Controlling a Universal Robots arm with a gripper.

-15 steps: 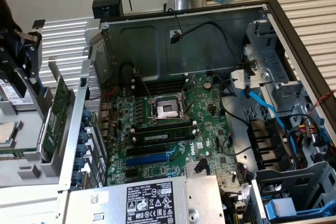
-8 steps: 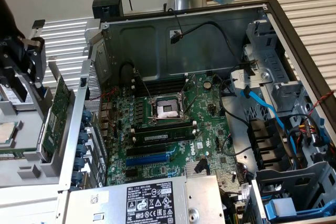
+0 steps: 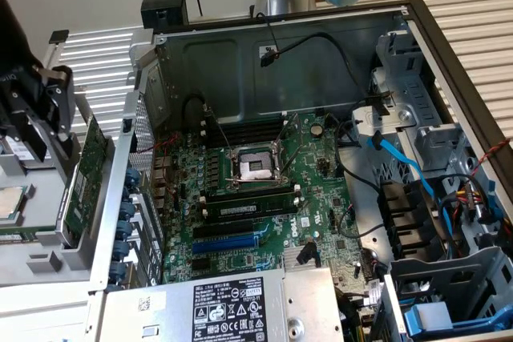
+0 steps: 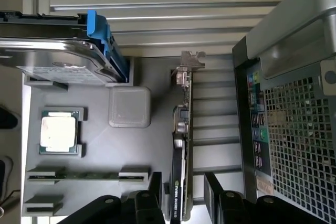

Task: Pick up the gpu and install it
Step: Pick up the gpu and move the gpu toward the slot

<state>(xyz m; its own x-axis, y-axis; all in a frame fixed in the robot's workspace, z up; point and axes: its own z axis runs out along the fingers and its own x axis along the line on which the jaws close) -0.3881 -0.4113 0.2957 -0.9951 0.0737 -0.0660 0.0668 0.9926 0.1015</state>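
Note:
My fingers would miss; they must lower from above the GPU's black shroud before closing on the GPU.
The gpu [image 4: 181,145] stands on its long edge in a slot of the grey parts tray [image 4: 142,150], its metal bracket toward the slatted table and its black shroud with a small pale logo toward me. My gripper [image 4: 182,183] is open, with one dark finger on each side of the card's near end and a gap to each face. At the exterior view's left the gripper [image 3: 56,130] hangs over the card's green face [image 3: 86,178], just outside the computer case.
On the tray sit a hard drive in a blue bracket [image 4: 58,56], a processor [image 4: 59,132], a memory stick [image 4: 86,174] and a pale square block [image 4: 129,107]. The open case holds the motherboard [image 3: 264,198] with a blue slot [image 3: 228,242]. The case's perforated rear wall [image 4: 299,135] stands close beside the card.

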